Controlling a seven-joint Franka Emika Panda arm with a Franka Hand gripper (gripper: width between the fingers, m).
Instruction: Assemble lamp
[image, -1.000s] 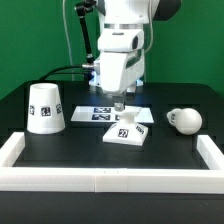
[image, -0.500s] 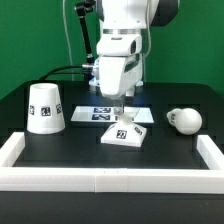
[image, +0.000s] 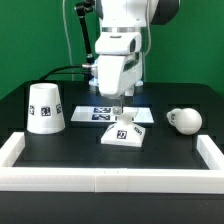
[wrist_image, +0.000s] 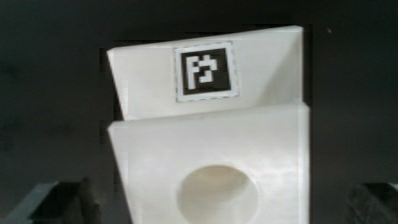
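I need to grab the lamp base with my gripper by its raised socket block (image: 124, 116) next. That leaves its round hole free for the bulb (image: 184, 120).
The flat square lamp base (image: 122, 133) lies at the table's middle, one tag facing the front. My gripper (image: 117, 110) hangs straight down just above its rear part. In the wrist view the base (wrist_image: 205, 120) fills the picture, with a tag and its round socket hole (wrist_image: 217, 190). My gripper (wrist_image: 214, 205) is open, with a dark fingertip (wrist_image: 63, 200) on each side of the base and a gap to it. The cup-shaped shade (image: 45, 108) stands at the exterior view's left. The round bulb (image: 184, 120) lies at the right.
The marker board (image: 98, 113) lies flat just behind the base, partly under the gripper. A raised white wall (image: 110, 180) borders the black table along the front and both sides. Black cables hang behind the arm.
The gripper has come down a little toward the base over the last second. The base sits slightly further to the exterior view's left. Shade and bulb have not moved.
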